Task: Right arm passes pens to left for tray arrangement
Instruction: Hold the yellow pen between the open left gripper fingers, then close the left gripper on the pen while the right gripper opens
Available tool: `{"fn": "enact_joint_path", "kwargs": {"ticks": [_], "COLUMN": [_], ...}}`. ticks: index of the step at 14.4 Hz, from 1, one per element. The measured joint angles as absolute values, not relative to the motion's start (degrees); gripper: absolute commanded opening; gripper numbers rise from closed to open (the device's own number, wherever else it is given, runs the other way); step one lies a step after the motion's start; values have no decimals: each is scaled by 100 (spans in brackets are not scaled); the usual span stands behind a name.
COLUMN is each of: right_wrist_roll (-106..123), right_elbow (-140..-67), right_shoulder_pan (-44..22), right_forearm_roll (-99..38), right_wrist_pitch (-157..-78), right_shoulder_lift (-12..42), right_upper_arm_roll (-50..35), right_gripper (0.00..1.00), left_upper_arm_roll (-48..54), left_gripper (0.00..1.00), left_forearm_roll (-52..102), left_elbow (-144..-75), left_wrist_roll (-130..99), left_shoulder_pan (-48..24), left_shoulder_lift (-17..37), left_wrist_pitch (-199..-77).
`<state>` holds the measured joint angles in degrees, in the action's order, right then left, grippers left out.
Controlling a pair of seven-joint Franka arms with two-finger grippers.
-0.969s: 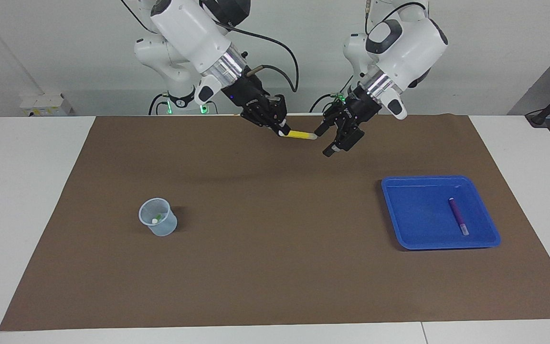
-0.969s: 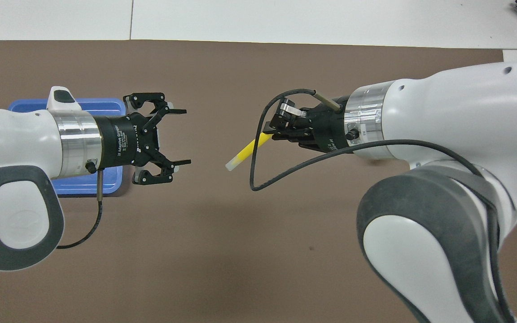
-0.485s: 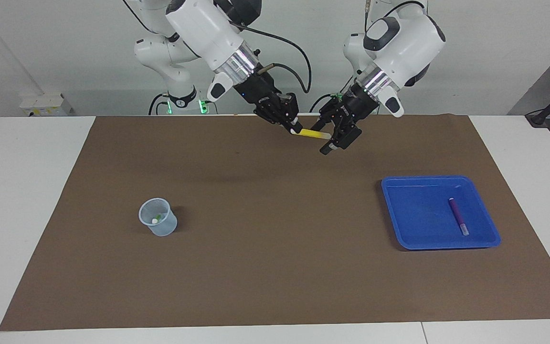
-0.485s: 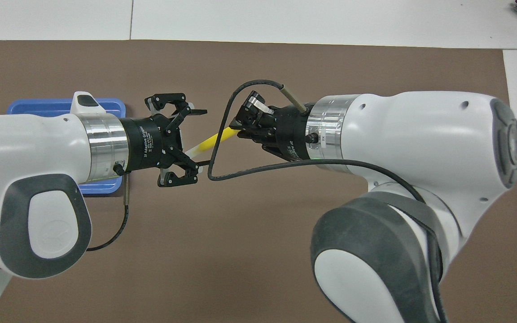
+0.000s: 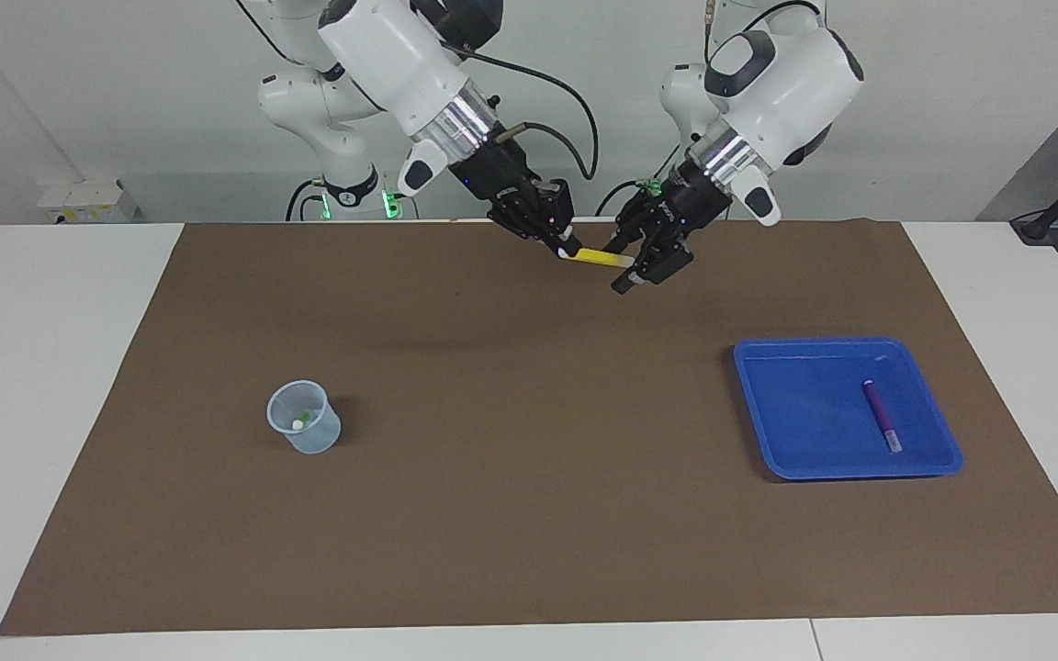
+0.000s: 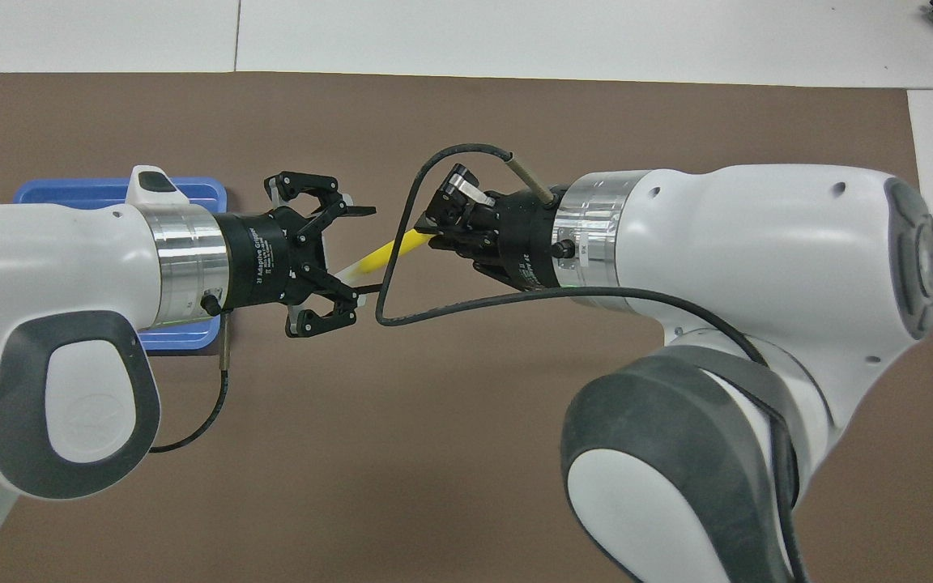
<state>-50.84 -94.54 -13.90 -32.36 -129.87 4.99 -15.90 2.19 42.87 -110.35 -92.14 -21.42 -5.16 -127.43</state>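
Note:
Next, my left gripper grabs the yellow pen by the loose half near its whitish end (image 6: pixel 366 265), since my right gripper's fingers cover one end of the pen.
My right gripper (image 5: pixel 564 246) (image 6: pixel 428 235) is shut on one end of a yellow pen (image 5: pixel 596 257) (image 6: pixel 384 253), held level in the air above the mat near the robots' edge. My left gripper (image 5: pixel 624 267) (image 6: pixel 364 251) faces it, and the pen's whitish free end lies between its fingers, which still stand apart. A purple pen (image 5: pixel 880 414) lies in the blue tray (image 5: pixel 804 413) (image 6: pixel 110 193) toward the left arm's end of the table. A green pen (image 5: pixel 305 420) with a whitish end stands in the cup.
A small translucent bluish cup (image 5: pixel 303 419) stands on the brown mat (image 5: pixel 529 514) toward the right arm's end. In the overhead view the left arm covers most of the tray. A black cable (image 6: pixel 402 308) loops above the right wrist.
Both arms moved toward each other, bringing the pen's free end between the left gripper's fingers. Those fingers have since narrowed around it.

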Motion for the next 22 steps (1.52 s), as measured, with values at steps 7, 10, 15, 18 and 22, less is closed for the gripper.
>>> {"fn": "enact_joint_path", "kwargs": {"ticks": [7, 10, 15, 18, 22], "right_wrist_roll": [-5084, -5084, -5085, -5085, -4281], "right_elbow": [-9458, -9460, -9463, -9464, -9459], "right_shoulder_pan": [-1386, -1386, -1384, -1372, -1201], "right_forearm_roll": [-3267, -3269, -3269, -3266, -3193], "right_wrist_pitch": [-12958, -12964, -12950, -12917, -12324], "right_shoulder_lift": [490, 495, 496, 499, 489], "right_upper_arm_roll": [-1585, -1586, -1584, -1573, -1527], "right_gripper": [0, 0, 100, 100, 100], "left_upper_arm_roll": [201, 194, 190, 185, 143], "left_gripper": [0, 0, 0, 0, 0], "left_forearm_roll": [4295, 4296, 4295, 4295, 4277], "left_elbow": [-10927, -10893, -10882, -10879, -10920], "left_wrist_roll": [-9250, -9250, -9243, -9178, -8619], "left_shoulder_pan": [-2133, -2132, -2131, -2130, -2124], "left_shoulder_lift": [-489, -449, -444, -444, -444], "left_wrist_pitch": [-12532, -12508, -12502, -12477, -12407]}}
